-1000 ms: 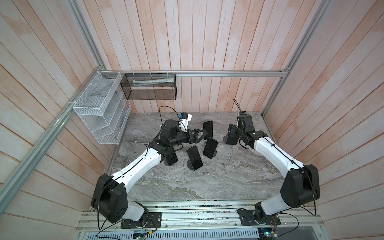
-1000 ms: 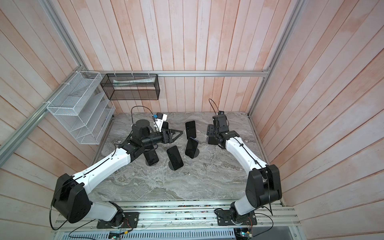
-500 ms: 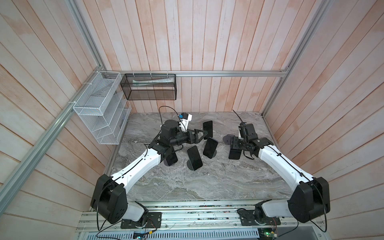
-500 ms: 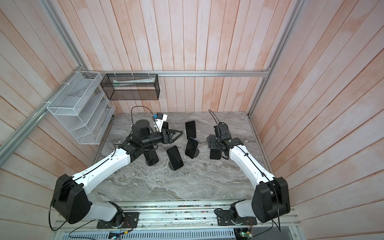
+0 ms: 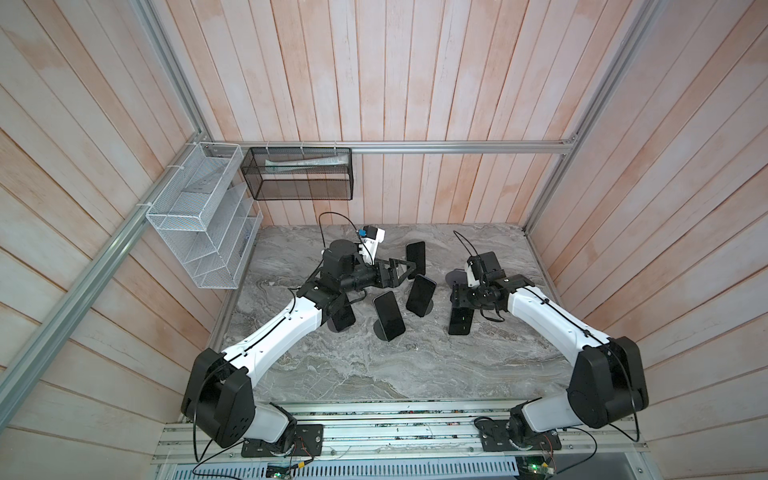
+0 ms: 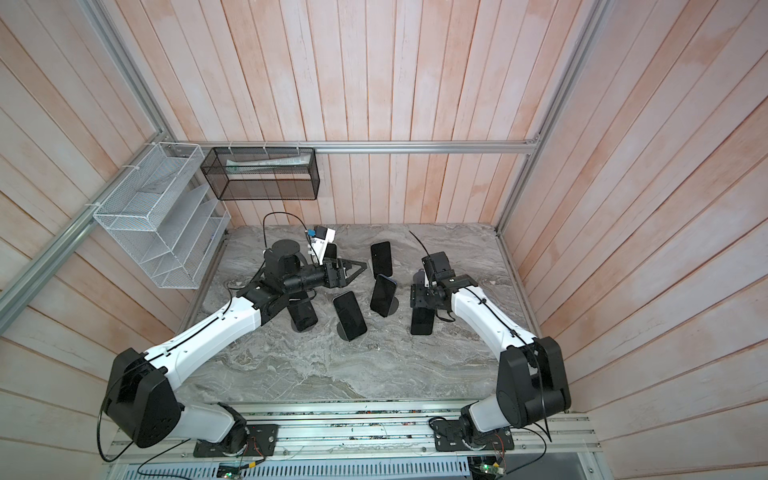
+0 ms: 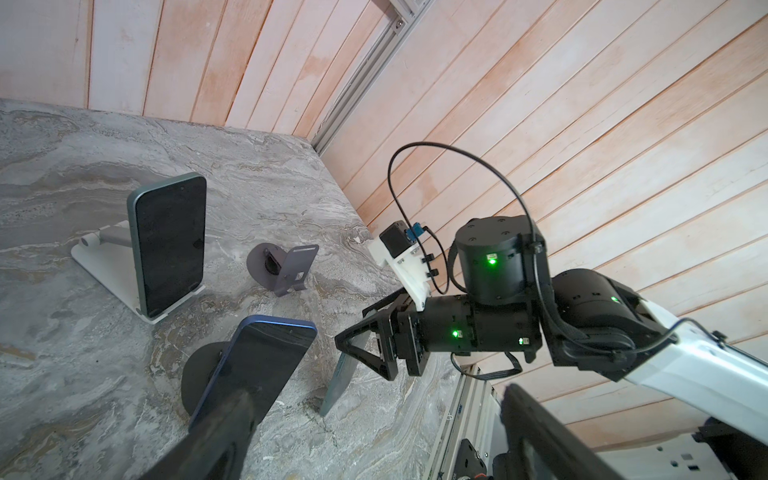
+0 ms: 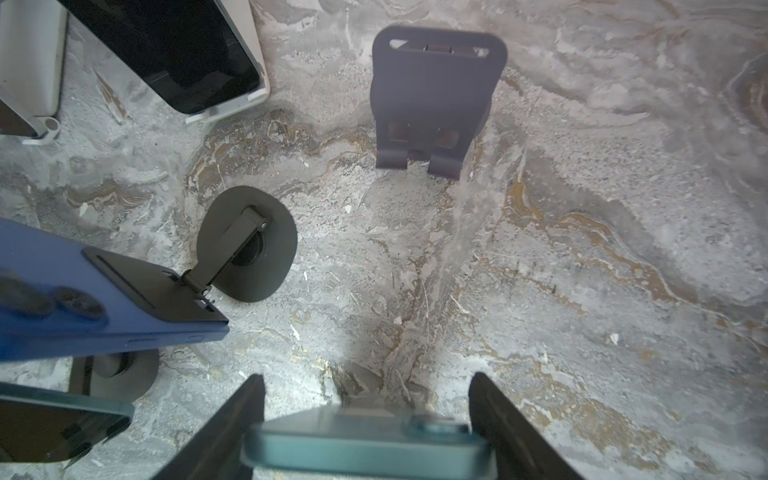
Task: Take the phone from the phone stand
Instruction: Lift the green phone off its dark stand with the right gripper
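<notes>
My right gripper keeps holding the teal phone until its held end, high above the marble, is lower. If it opened now, the phone would topple.
My right gripper (image 8: 368,378) is shut on a teal phone (image 8: 365,444), one finger on each of its long edges. In both top views the phone (image 5: 460,322) hangs below that gripper (image 5: 457,296), clear of its grey phone stand (image 5: 455,276). The left wrist view shows the phone (image 7: 345,374) tilted, with its lower corner on the marble. The stand (image 8: 432,95) is bare and stands a short way beyond the phone. My left gripper (image 5: 405,268) is open and holds nothing. It hovers between the phone on a white stand (image 5: 415,255) and a blue phone (image 5: 420,295).
Two more phones (image 5: 388,316) (image 5: 343,318) lean on round black stands near the left arm. A white wire rack (image 5: 199,220) and a black mesh basket (image 5: 301,174) hang on the back-left walls. Wooden walls close in the marble table (image 5: 374,374).
My right gripper has carried the phone off the grey stand and toward the table's front, lowering it until its end meets the marble. The left arm has stayed put.
</notes>
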`<state>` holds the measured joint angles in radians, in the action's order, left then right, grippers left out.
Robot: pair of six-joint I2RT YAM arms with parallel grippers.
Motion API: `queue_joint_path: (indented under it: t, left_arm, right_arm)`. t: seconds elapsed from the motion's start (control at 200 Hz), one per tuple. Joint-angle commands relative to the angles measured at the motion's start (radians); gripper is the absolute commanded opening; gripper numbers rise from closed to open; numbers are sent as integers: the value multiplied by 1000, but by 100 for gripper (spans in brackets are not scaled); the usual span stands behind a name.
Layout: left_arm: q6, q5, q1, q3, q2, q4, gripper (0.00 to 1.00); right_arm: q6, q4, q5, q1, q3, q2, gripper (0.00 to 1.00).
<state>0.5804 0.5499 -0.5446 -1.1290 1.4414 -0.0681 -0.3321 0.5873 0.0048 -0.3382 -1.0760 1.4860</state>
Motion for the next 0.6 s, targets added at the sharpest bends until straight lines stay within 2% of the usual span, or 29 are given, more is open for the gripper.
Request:
queue_joint_path:
  t: [0.0, 0.28, 0.595]
  left_arm:
    - [-8, 6, -2, 13, -28, -17, 95]
    - [-10, 0, -4, 12, -18, -16, 95]
    - [-12, -18, -4, 12, -19, -6, 95]
  right_arm:
    - [9, -9, -30, -4, 3, 28, 65]
    - [-4, -53, -39, -5, 22, 95, 64]
    - [-51, -109, 63, -36, 76, 149, 64]
